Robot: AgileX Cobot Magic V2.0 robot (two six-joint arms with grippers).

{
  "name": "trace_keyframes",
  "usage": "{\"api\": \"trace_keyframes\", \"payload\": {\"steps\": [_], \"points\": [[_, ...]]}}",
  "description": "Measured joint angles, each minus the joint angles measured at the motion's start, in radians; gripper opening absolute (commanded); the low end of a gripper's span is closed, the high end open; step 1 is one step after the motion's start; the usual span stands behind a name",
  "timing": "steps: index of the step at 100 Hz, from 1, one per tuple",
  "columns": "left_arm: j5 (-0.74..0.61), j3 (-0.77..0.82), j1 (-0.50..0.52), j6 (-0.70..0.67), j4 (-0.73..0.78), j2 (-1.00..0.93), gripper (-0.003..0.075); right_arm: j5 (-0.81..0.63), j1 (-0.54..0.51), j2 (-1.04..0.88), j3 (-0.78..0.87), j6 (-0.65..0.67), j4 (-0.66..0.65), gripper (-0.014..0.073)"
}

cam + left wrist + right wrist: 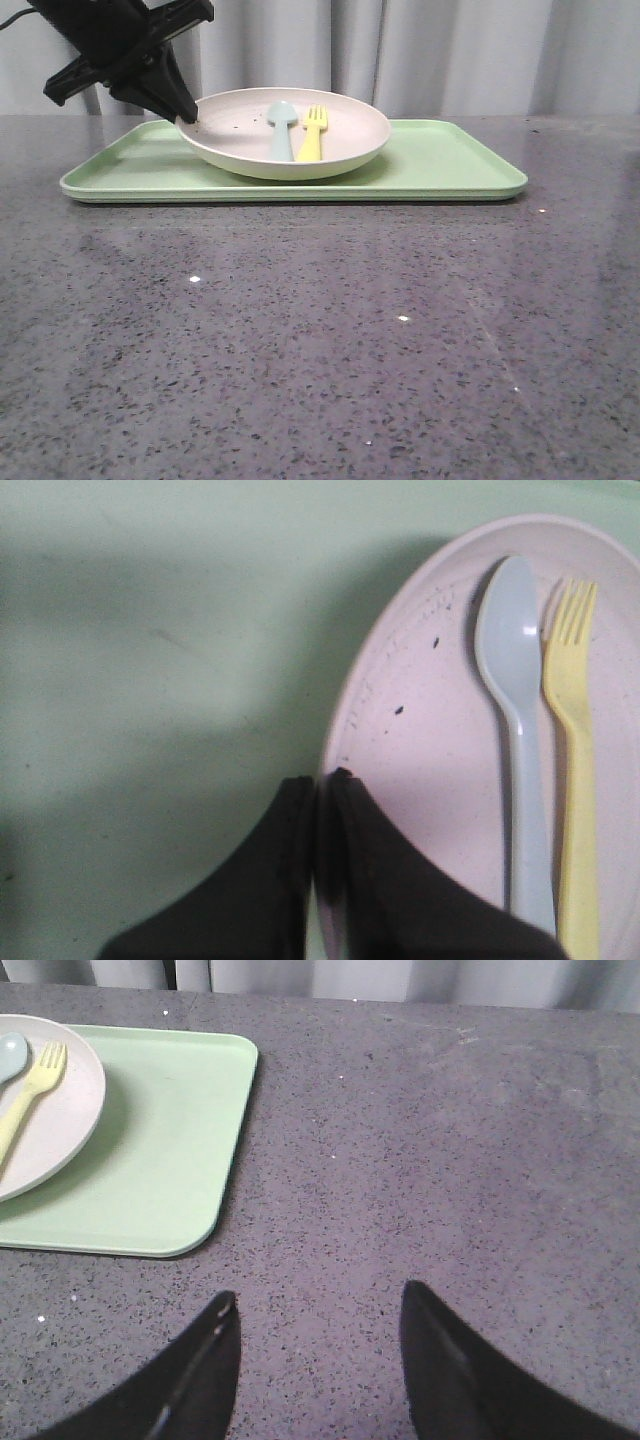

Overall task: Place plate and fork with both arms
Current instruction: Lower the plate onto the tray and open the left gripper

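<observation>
The pale pink plate's lower edge [295,176] is resting on the green tray [440,165], inside the tray's rim, so my left gripper should open now.
The pale pink plate [300,135] rests on the green tray [440,165], tilted slightly, its left rim held. My left gripper [188,115] is shut on that rim; in the left wrist view one finger is outside and one inside the plate's [440,740] edge, left gripper [322,780]. The yellow fork [312,133] lies in the plate beside a pale blue spoon [281,125]; both show in the left wrist view, fork [572,750], spoon [515,700]. My right gripper [318,1305] hangs open over bare table, right of the tray [170,1150], out of the front view.
The dark speckled table [320,330] stretches in front of the tray. Grey curtains [450,50] hang behind. From the right wrist view the plate [60,1110] and fork [25,1095] lie at the tray's far side from the gripper.
</observation>
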Motion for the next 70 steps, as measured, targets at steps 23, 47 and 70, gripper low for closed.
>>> {"api": "trace_keyframes", "payload": {"steps": [23,47,70], "points": [[-0.006,0.0,0.0,0.0,-0.002,0.0,-0.0001,0.0,0.0,0.0,0.0,0.0,0.0,0.0384],[-0.01,0.0,0.0,-0.002,-0.009,0.0,0.0198,0.0,0.0,0.0,0.0,0.0,0.0,0.0384],[-0.01,-0.002,0.0,-0.002,-0.013,0.0,0.026,0.0,0.0,0.0,0.0,0.0,0.0,0.0384]]}}
